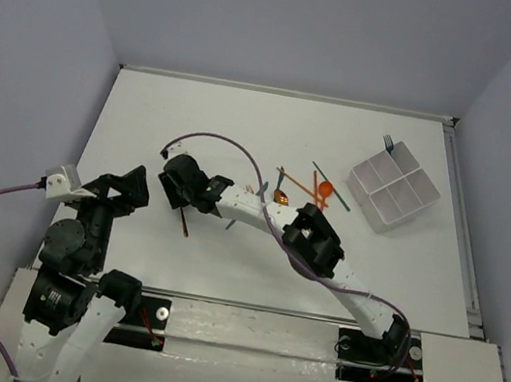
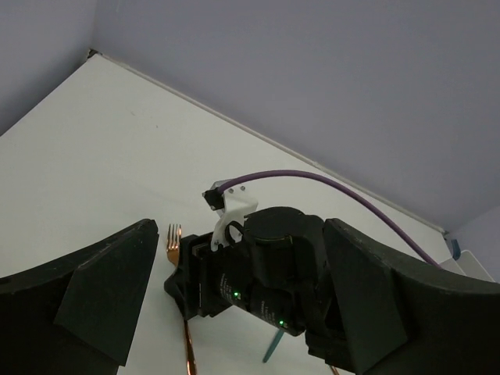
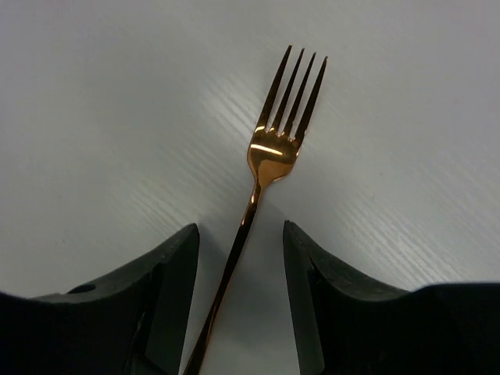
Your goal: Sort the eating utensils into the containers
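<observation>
My right gripper's fingers are at the table on either side of the fork's handle, below its neck, so it is time to close. Closing now would catch it.
A copper-orange fork lies flat on the white table, tines pointing away. Its handle runs between the fingers of my right gripper, which is open with a gap on both sides. From above, that gripper is low over the fork at left centre. My left gripper hangs open and empty just to the left, and its view looks at the right gripper and the fork's tines. More orange and teal utensils lie in a loose pile. The white four-compartment tray holds a blue fork.
A purple cable arcs over the right arm. A teal utensil lies just behind the right gripper. The table's raised edges run along the back and the right side.
</observation>
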Tool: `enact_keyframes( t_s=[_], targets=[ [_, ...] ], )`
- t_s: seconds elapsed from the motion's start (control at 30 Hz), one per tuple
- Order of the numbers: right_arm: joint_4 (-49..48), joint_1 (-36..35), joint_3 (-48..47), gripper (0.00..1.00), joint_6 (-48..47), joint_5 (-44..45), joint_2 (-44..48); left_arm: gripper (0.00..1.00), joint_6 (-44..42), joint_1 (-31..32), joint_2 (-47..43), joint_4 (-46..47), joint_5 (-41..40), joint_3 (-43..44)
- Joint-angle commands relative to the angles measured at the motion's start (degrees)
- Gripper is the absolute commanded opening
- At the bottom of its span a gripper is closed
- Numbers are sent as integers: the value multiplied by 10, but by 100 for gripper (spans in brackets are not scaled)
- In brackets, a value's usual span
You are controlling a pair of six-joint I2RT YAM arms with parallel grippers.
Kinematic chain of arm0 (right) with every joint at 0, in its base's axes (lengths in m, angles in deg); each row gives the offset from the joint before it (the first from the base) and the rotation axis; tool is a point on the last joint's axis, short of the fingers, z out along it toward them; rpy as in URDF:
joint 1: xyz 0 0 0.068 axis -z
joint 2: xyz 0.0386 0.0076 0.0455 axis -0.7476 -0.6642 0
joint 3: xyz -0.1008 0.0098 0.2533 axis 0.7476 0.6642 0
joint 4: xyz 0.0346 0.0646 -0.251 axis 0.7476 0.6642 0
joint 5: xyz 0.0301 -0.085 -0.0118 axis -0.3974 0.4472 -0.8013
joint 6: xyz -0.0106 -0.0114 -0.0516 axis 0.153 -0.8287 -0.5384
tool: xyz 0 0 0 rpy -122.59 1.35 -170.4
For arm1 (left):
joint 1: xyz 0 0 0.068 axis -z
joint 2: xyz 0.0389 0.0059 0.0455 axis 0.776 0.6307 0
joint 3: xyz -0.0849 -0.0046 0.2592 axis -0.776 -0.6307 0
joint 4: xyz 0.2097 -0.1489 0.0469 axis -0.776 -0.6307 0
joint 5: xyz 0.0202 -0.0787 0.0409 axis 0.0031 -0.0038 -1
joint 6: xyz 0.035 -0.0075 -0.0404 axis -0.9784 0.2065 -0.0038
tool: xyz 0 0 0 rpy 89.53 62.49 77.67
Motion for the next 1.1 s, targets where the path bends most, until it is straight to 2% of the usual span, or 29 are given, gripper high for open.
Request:
enact_keyframes(
  t_s=[0.0,0.13,0.17,0.23,0.43,0.57,0.7,0.8,0.93,1.07],
  targets=[
    [58,-10,-65,52,-11,31,-46,99,2,-2,-8,21,0,20],
    [87,-17,-110,42,-23,59,-80,99,1,-2,-8,23,5,19],
    [92,-17,-108,34,-27,63,-83,99,1,-2,-8,23,5,19],
    [95,-22,-94,30,-29,71,-76,99,1,-2,-8,24,6,19],
    [105,-22,-14,8,-50,66,-48,99,0,-2,-7,24,9,19],
    [83,-22,58,7,-46,44,9,99,-1,-2,-8,24,11,19],
    [13,-8,132,7,-32,27,78,99,-1,-2,-7,24,13,18],
    [-84,10,195,7,-8,0,131,99,0,-2,-7,24,15,18],
    [-271,49,282,7,20,-29,257,99,-1,-2,-5,25,21,17],
    [-380,105,387,7,50,-32,364,99,-3,-2,-6,26,26,16]
  ],
)
